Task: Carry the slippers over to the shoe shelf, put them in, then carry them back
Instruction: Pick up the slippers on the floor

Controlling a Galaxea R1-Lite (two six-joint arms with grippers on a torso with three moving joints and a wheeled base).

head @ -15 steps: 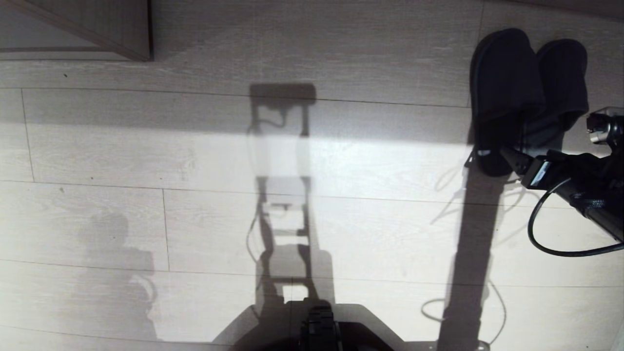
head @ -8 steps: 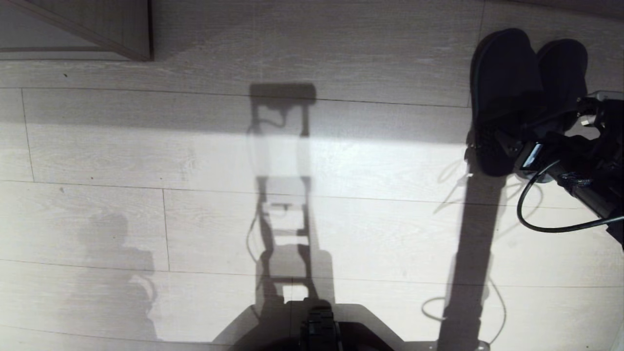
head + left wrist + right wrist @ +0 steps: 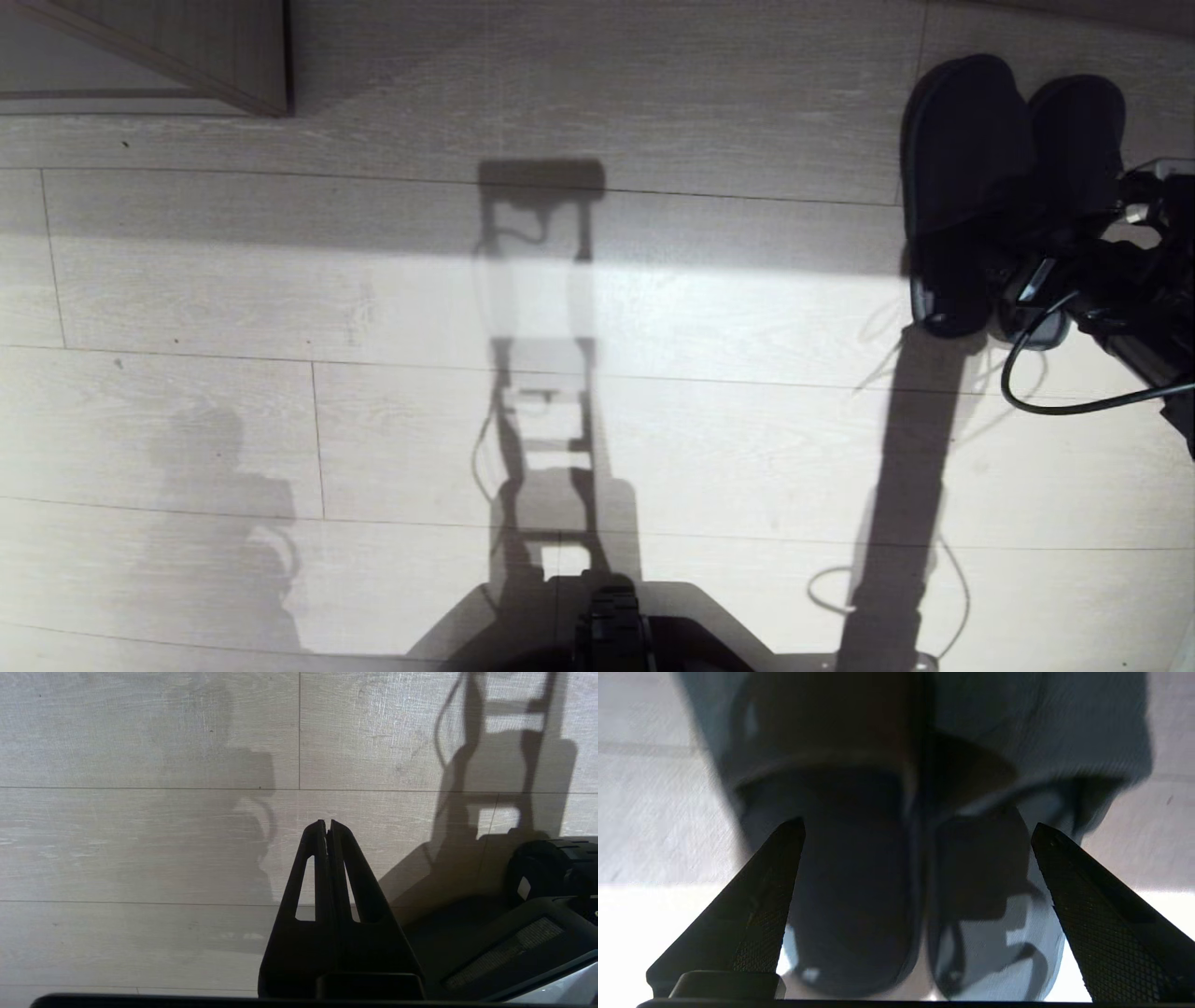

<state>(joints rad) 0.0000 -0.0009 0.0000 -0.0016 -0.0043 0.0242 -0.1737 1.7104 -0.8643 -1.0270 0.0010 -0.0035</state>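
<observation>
The tops of both slippers arch wide and round, so my right gripper will next pinch the pair by the touching inner sides, which stand flat together.
The pair of grey slippers [image 3: 966,149] lies side by side on the pale plank floor at the far right of the head view, toes pointing away from me. My right gripper [image 3: 1018,252] reaches in from the right edge, low over their heels. In the right wrist view this gripper [image 3: 919,828] is open wide. Its two fingers stand outside the left slipper [image 3: 850,882] and the right slipper [image 3: 994,924], gripping neither. My left gripper [image 3: 327,823] hangs shut and empty over bare floor. I cannot tell whether the taupe wood-grain unit corner [image 3: 252,56] belongs to the shoe shelf.
A black cable [image 3: 1055,401] loops from the right arm just above the floor. My own base [image 3: 607,625] sits at the bottom centre. Sunlight throws my shadow across the planks.
The right arm has pushed forward, so its gripper now sits further over the slippers' heels and its fingers have spread a little more. The slippers and the left arm have stayed put.
</observation>
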